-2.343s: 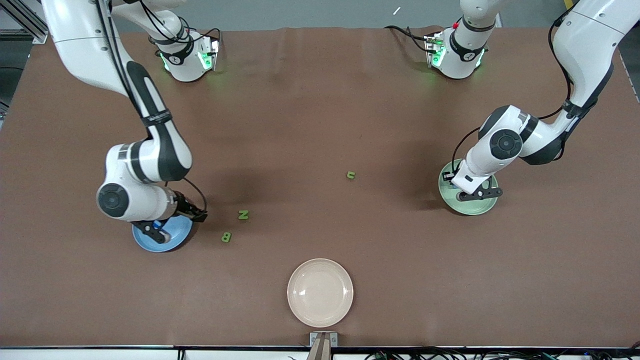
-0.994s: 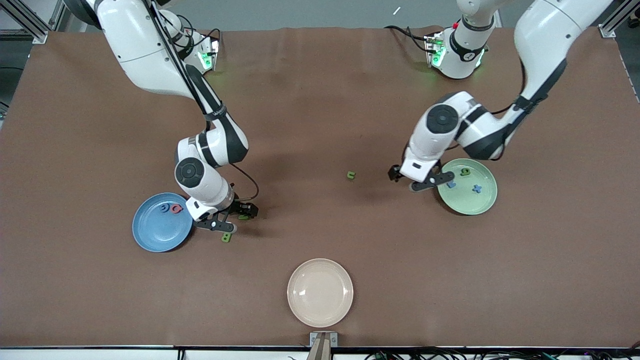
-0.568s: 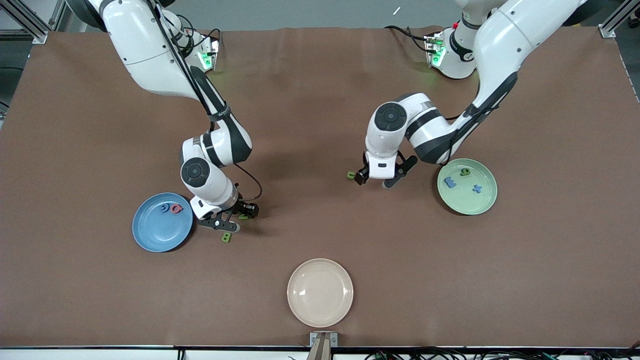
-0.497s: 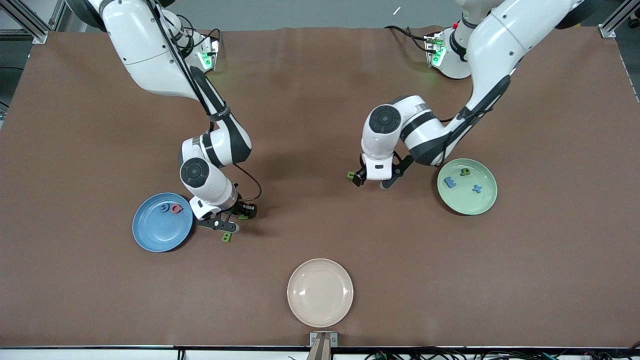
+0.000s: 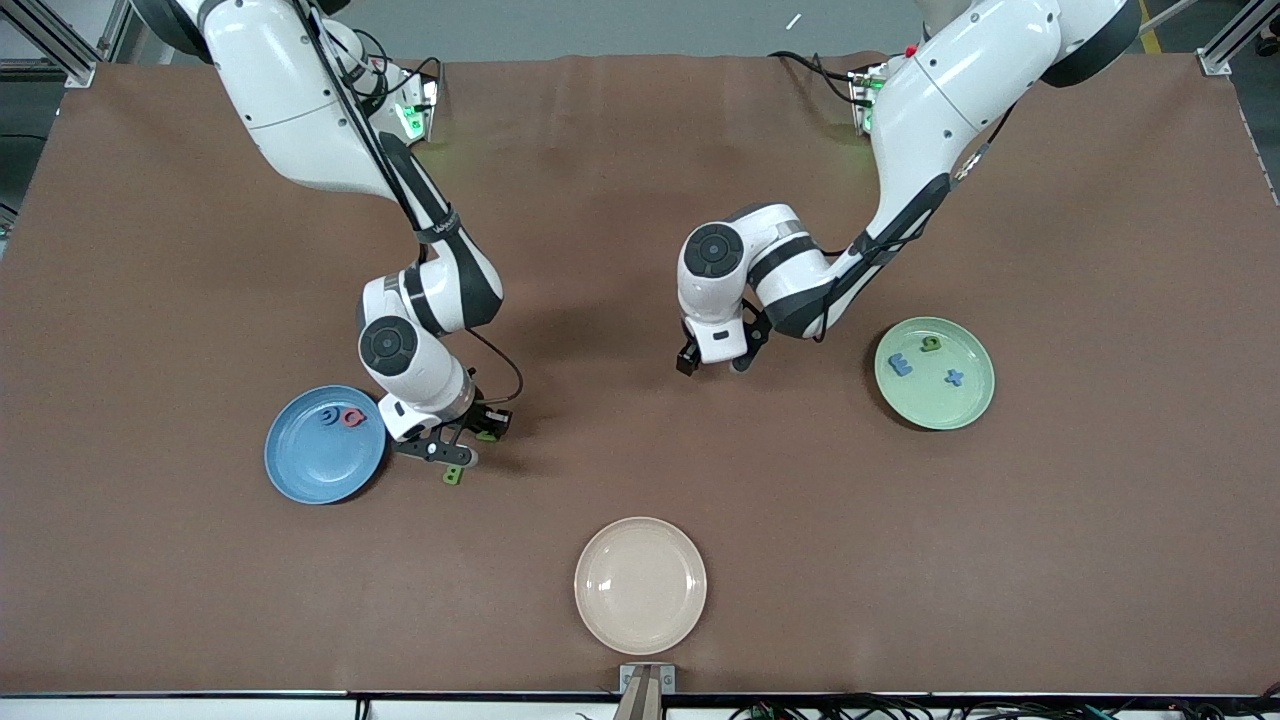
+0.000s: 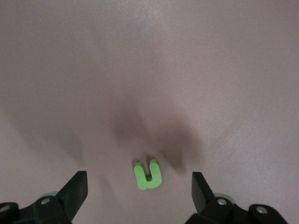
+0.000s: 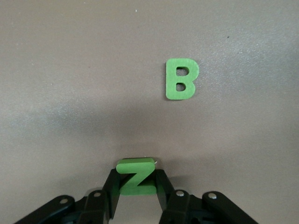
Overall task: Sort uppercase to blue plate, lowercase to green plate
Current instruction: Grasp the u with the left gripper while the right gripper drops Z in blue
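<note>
My left gripper should next grip the u's upright strokes, to sort the green lowercase u onto the green plate (image 5: 950, 408).
My right gripper (image 7: 136, 185) is shut on the green Z (image 7: 136, 178), an uppercase letter held flat, face up, low over the table beside the blue plate (image 5: 305, 465). The green B (image 7: 181, 79) lies flat close by, nearer the front camera (image 5: 453, 475). A blue G (image 5: 329, 417) and a pink-red G (image 5: 351, 417) lie on the blue plate. My left gripper (image 6: 138, 186) is open and straddles the small green lowercase u (image 6: 148, 175) at mid-table; in the front view the left gripper (image 5: 712, 362) hides that letter. The green plate (image 5: 950, 408) holds a blue E-shaped piece (image 5: 901, 364), a green g (image 5: 931, 344) and a blue x (image 5: 955, 378).
A cream-beige plate (image 5: 640, 585) sits near the table's front edge, midway between the arms. The two robot bases (image 5: 385, 110) stand along the table edge farthest from the front camera.
The left arm swung from the green plate to over the small u. The right gripper moved across and down and closed on the Z.
</note>
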Robot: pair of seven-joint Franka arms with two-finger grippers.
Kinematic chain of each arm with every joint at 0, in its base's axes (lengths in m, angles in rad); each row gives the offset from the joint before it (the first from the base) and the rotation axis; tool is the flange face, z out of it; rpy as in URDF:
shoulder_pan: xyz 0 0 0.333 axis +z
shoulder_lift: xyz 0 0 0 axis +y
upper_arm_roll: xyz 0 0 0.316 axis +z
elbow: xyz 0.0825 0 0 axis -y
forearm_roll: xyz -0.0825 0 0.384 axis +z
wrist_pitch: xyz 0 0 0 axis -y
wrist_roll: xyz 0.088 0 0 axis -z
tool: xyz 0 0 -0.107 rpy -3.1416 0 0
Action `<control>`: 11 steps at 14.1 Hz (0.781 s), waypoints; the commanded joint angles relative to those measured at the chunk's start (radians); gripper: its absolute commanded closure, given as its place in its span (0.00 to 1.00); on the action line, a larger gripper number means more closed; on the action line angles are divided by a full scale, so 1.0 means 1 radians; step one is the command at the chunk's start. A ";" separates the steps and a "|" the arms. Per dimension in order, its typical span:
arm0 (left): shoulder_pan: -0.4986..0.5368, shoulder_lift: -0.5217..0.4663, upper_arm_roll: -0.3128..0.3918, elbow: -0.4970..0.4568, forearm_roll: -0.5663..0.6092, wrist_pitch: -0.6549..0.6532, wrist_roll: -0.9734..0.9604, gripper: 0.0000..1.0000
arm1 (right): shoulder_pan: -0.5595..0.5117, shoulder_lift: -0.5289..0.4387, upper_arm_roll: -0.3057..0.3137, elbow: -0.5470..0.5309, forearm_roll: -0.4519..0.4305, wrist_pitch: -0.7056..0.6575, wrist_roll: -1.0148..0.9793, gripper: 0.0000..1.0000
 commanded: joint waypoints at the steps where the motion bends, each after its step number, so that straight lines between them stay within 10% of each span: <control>1: -0.010 0.028 0.011 0.025 -0.016 0.012 -0.013 0.10 | -0.011 0.000 0.002 -0.002 -0.008 -0.005 0.018 1.00; 11: -0.020 0.055 0.012 0.039 -0.016 0.028 -0.013 0.51 | -0.137 -0.082 -0.056 0.182 -0.015 -0.457 -0.187 1.00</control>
